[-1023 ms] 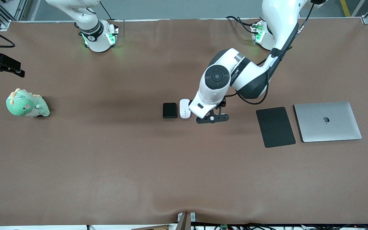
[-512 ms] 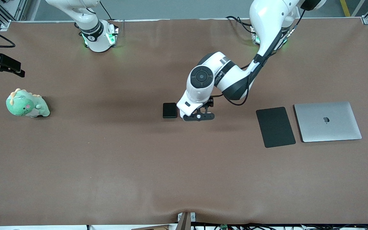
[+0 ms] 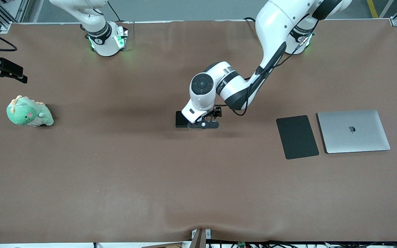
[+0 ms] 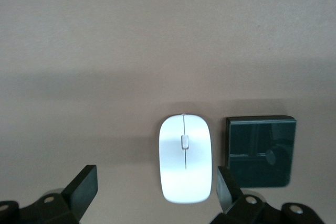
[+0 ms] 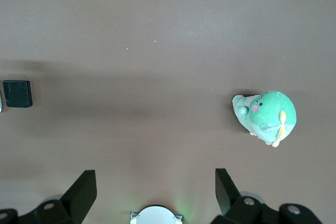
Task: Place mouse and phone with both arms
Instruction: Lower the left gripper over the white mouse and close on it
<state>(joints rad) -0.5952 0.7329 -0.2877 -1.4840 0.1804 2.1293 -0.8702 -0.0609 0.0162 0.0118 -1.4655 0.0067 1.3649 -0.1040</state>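
Note:
The left gripper grabs the mouse by its straight long sides next, since the mouse's ends curve.
The white mouse (image 4: 185, 158) lies on the brown table beside the black phone (image 4: 261, 150), the phone toward the right arm's end. My left gripper (image 4: 156, 190) is open and empty above the mouse, which lies between its fingers (image 4: 84, 187), close to one of them. In the front view the left gripper (image 3: 200, 122) covers the mouse, and only part of the phone (image 3: 180, 119) shows. My right gripper (image 5: 156, 190) is open and empty, held high over its own green-lit base (image 5: 156, 216), and the arm waits.
A flat black mouse pad (image 3: 297, 136) and a closed silver laptop (image 3: 353, 131) lie toward the left arm's end. A green plush dinosaur (image 3: 29, 112) sits toward the right arm's end; it also shows in the right wrist view (image 5: 265, 116).
My left arm has swung toward the right arm's end, bringing its gripper over the mouse, which it now hides in the front view. The right arm has not moved.

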